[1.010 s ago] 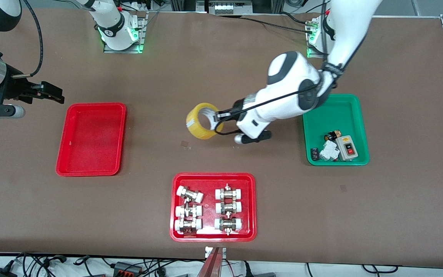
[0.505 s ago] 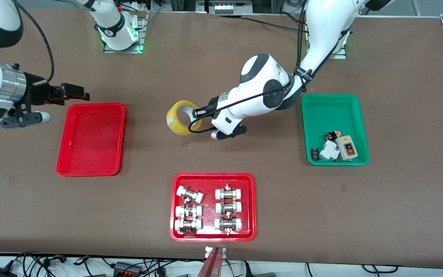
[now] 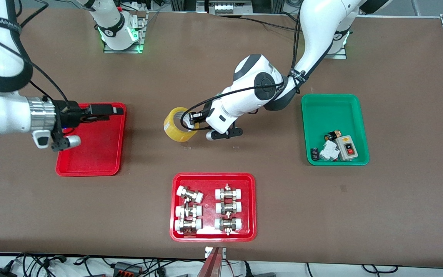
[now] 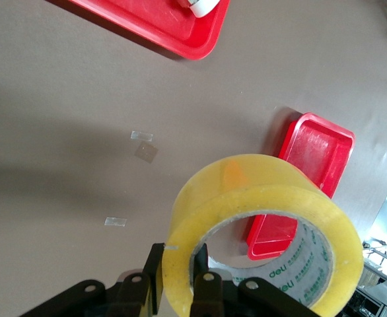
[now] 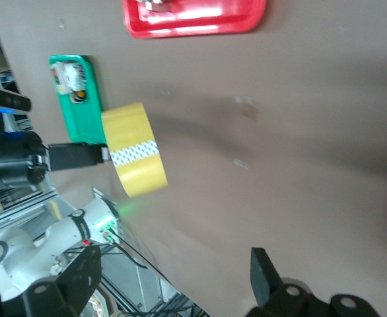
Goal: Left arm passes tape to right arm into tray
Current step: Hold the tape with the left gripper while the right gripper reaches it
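The yellow tape needs to go into the plain red tray [image 3: 90, 157], so the right gripper will grab it next by its flat edges at the patterned strip [image 3: 167, 125].
The yellow tape [image 3: 178, 127] hangs on edge just above the table middle. My left gripper [image 3: 193, 119] is shut on its wall, one finger inside the core and one outside, as the left wrist view shows, with the tape [image 4: 246, 181] and the gripper [image 4: 180, 254]. My right gripper [image 3: 114, 111] is open and empty over the plain red tray [image 3: 90, 157], at the corner nearest the tape, pointing toward it. The right wrist view shows the open gripper [image 5: 174, 264], the tape [image 5: 134, 148] some way off, and the left gripper's fingers [image 5: 74, 156].
A red tray with metal fittings [image 3: 213, 232] lies nearer the front camera than the tape. A green tray [image 3: 335, 104] with small electrical parts lies toward the left arm's end. Bare brown table separates the tape and the plain red tray.
The left arm carried the tape toward the right arm's end of the table and lowered it. The right arm swung its gripper from over the bare table to over the plain red tray.
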